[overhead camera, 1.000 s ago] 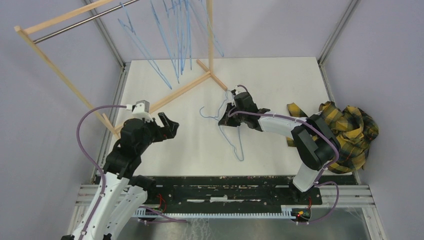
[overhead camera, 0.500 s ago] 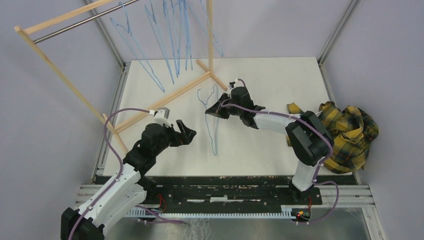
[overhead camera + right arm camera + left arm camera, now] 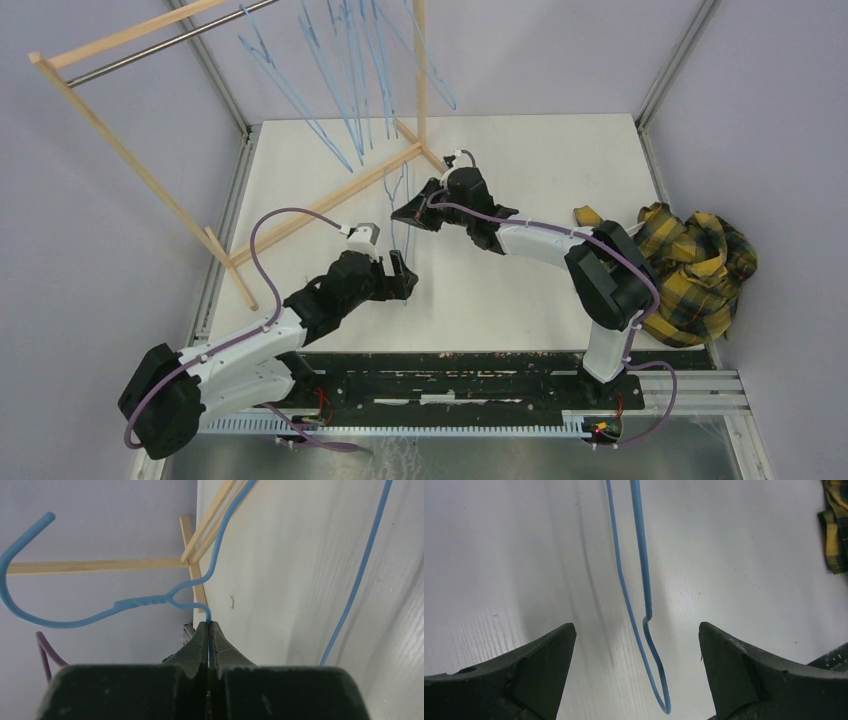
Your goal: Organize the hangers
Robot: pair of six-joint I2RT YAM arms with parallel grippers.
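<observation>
I need to grab the light-blue hanger with my left gripper next by its lower end, near the rounded corner [image 3: 653,664]. The hook stays free to hang.
My right gripper [image 3: 402,213] is shut on a light-blue wire hanger [image 3: 393,236] and holds it off the white table, near the rack's foot. In the right wrist view the shut jaws [image 3: 208,624] pinch the wire just below the twisted neck of the hanger [image 3: 140,601], and its hook curves out to the left. My left gripper [image 3: 404,277] is open at the hanger's lower end. In the left wrist view the hanger's rounded corner [image 3: 644,630] hangs between the wide-open jaws [image 3: 636,627], touching neither finger. Several more hangers [image 3: 345,90] hang from the rack at the back.
The wooden rack's base beam [image 3: 330,195] lies diagonally across the table's back left, its upright post [image 3: 420,70] and metal rod [image 3: 150,50] above. A yellow plaid cloth [image 3: 700,260] is heaped at the right edge. Purple cables run along both arms.
My right gripper has carried the hanger left and towards the rack, turning it near upright. My left arm has reached right and slightly towards the near edge until its open jaws flank the hanger's lower corner. The hung hangers sway.
</observation>
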